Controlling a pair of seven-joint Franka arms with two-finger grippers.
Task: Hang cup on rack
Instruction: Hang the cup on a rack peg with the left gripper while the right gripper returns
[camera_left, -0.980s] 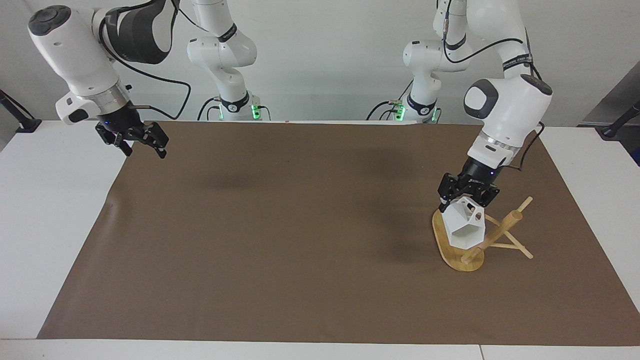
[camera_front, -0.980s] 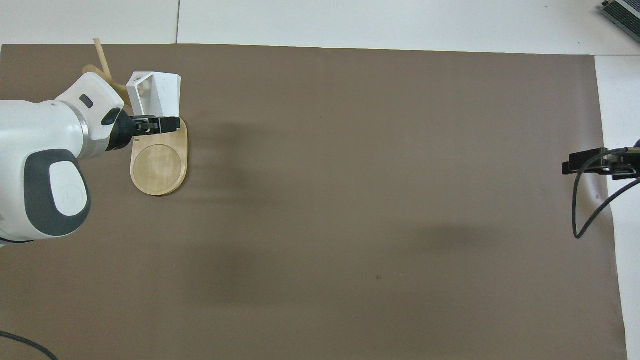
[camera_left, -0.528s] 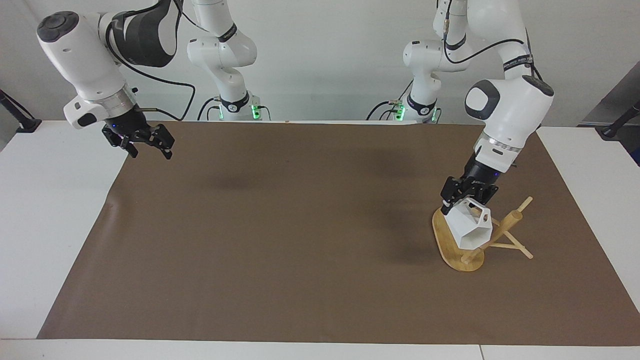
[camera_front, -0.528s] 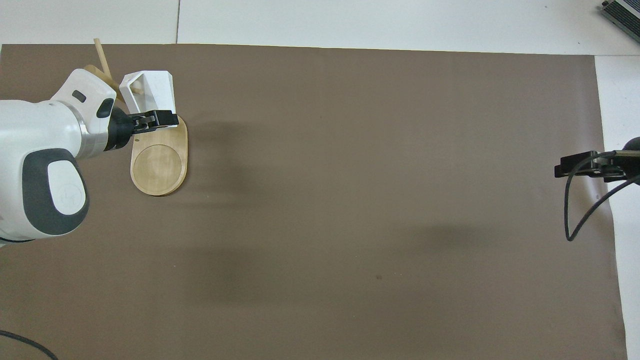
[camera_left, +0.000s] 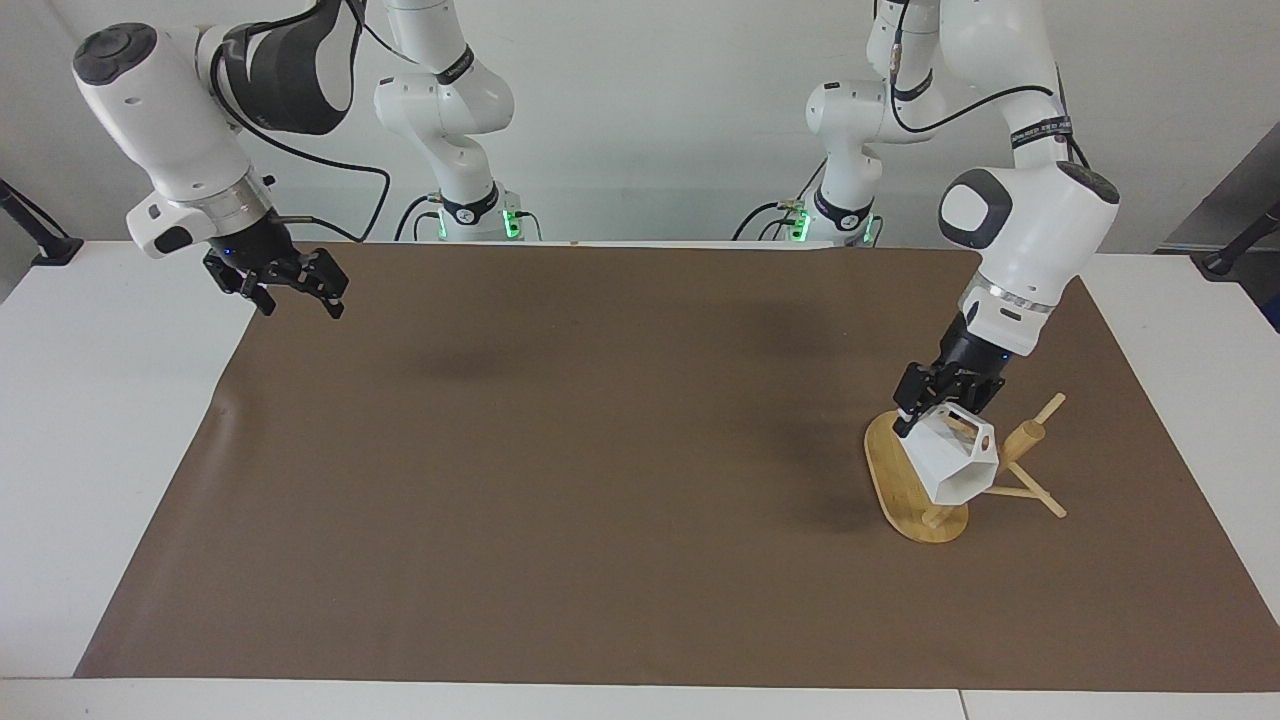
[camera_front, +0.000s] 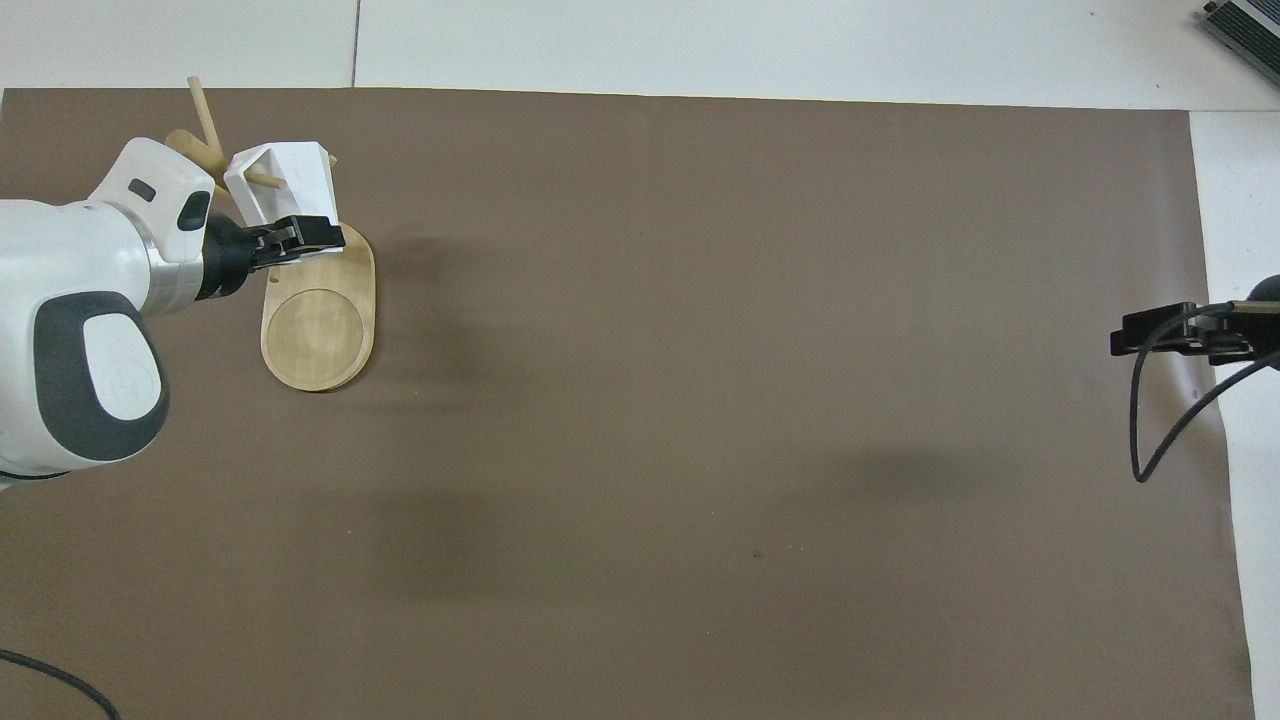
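The thin peg reaches through the white cup's handle in the overhead view, so the cup would hang, and it is now time for my left gripper to open.
The white faceted cup (camera_left: 952, 465) is tilted on its side over the bamboo rack (camera_left: 890, 480), close to the central post (camera_left: 1025, 437). My left gripper (camera_left: 925, 410) is shut on the cup's edge and holds it above the oval base. In the overhead view the cup (camera_front: 300, 180) lies over the rack's pegs, and a thin peg (camera_front: 262, 178) shows through its handle end. The left gripper (camera_front: 315, 235) is over the base (camera_front: 320, 330). My right gripper (camera_left: 295, 285) hangs open and empty over the mat's edge at the right arm's end; it also shows in the overhead view (camera_front: 1150, 335) and waits.
A brown mat (camera_left: 600, 450) covers most of the white table. The rack stands toward the left arm's end of the table. A black cable (camera_front: 1165, 420) hangs from the right arm.
My left gripper has carried the cup lower and closer to the rack's post, tilting it further onto a peg. The right gripper shifted slightly inward over the mat, then stayed still.
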